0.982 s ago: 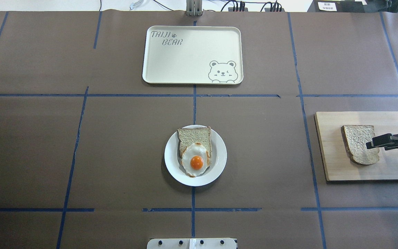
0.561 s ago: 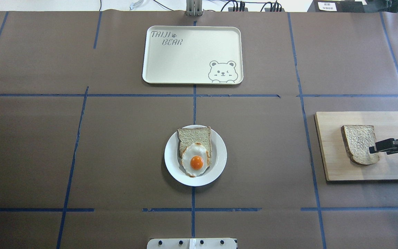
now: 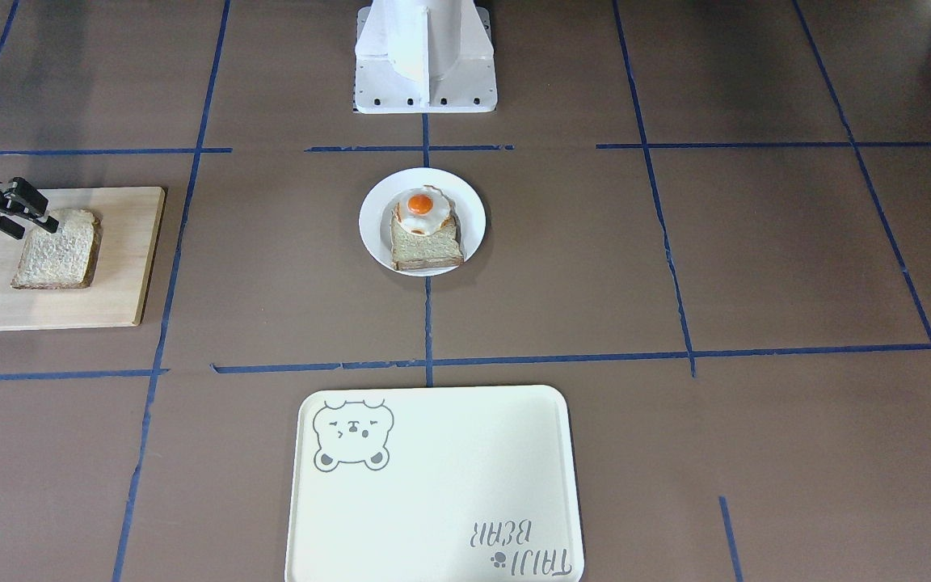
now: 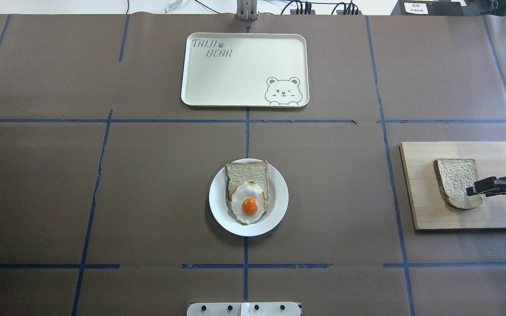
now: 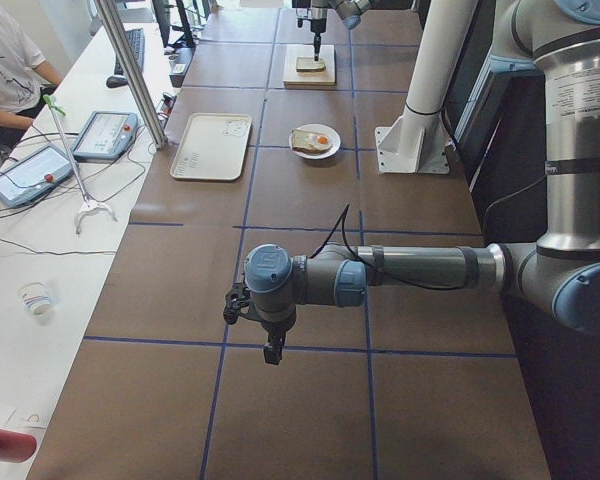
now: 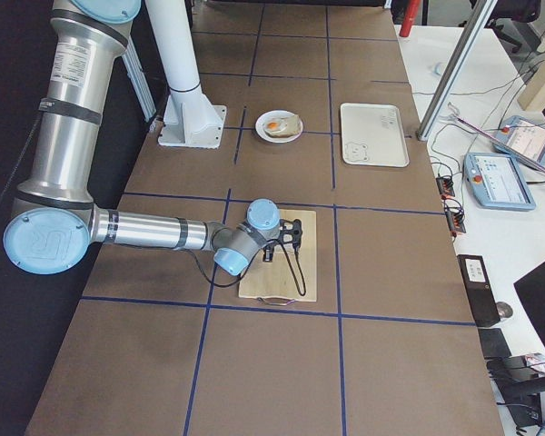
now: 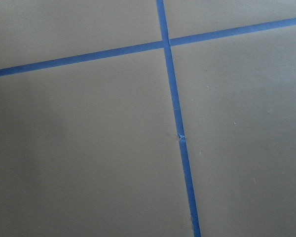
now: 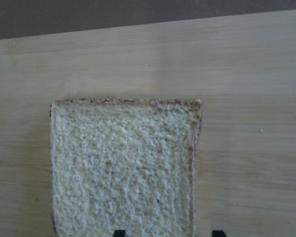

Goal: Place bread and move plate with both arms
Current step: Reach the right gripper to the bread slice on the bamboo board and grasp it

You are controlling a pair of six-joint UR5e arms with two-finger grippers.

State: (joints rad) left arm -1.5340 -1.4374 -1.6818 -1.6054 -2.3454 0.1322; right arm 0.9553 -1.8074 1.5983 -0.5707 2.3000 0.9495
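I should next use my right gripper to place the bread on the plate (image 3: 376, 224), and for that I should grab the speckled slice by its crust edge (image 3: 92, 242).
The bread (image 4: 455, 180) lies flat on a wooden board (image 4: 424, 210) at the table's right side. It also shows in the front view (image 3: 57, 250) and takes up the lower left part of the right wrist view (image 8: 123, 168). My right gripper (image 4: 472, 189) is open and empty just above the slice's right edge; its fingertips (image 8: 119, 232) straddle part of the slice. The white plate (image 4: 279, 193) sits mid-table and bears a paler toast with a fried egg (image 4: 249, 204). My left gripper (image 5: 265, 345) hangs over bare table far to the left; I cannot tell whether it is open or shut.
A cream tray with a bear drawing (image 4: 244, 70) lies at the far middle of the table. The white pedestal (image 3: 425, 56) stands at the robot's side. Blue tape lines (image 7: 175, 123) cross the brown table cover.
My right gripper has shifted slightly toward the near side of the board, over the bread's right edge. The bread and the plate have not moved.
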